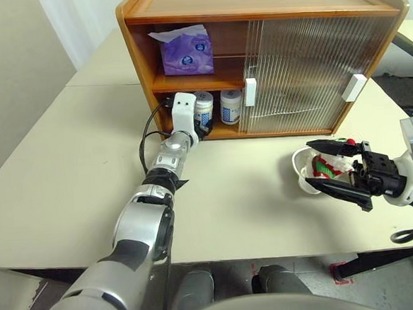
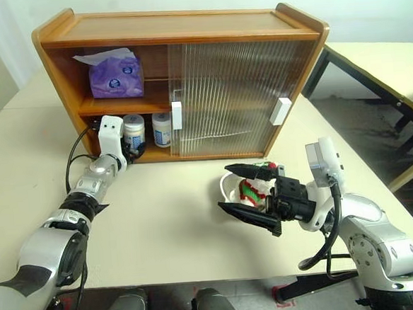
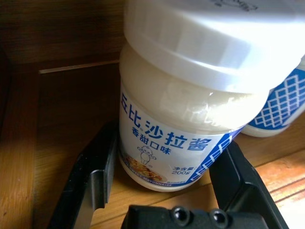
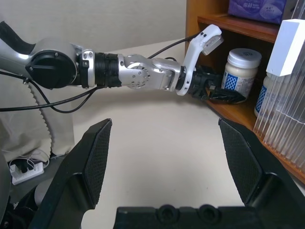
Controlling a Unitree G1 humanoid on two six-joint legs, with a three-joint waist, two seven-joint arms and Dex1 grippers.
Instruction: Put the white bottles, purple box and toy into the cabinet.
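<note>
My left gripper is ready to release the bottle, as the white bottle's base rests on the cabinet's bottom shelf, so the bottle would stand.
The cabinet stands at the back of the table with its left half open. The purple box sits on its upper shelf. Two white bottles stand on the bottom shelf. My left gripper reaches in and is shut on the left white bottle, a finger on each side. The other white bottle stands just right of it, by the door edge. The toy lies on the table at the right. My right gripper hovers over it, open, pointing left, with nothing between its fingers.
Both ribbed sliding doors cover the cabinet's right half, with white handles. A black cable loops beside my left wrist. The cream table has bare room between the arms. A second table stands off to the right.
</note>
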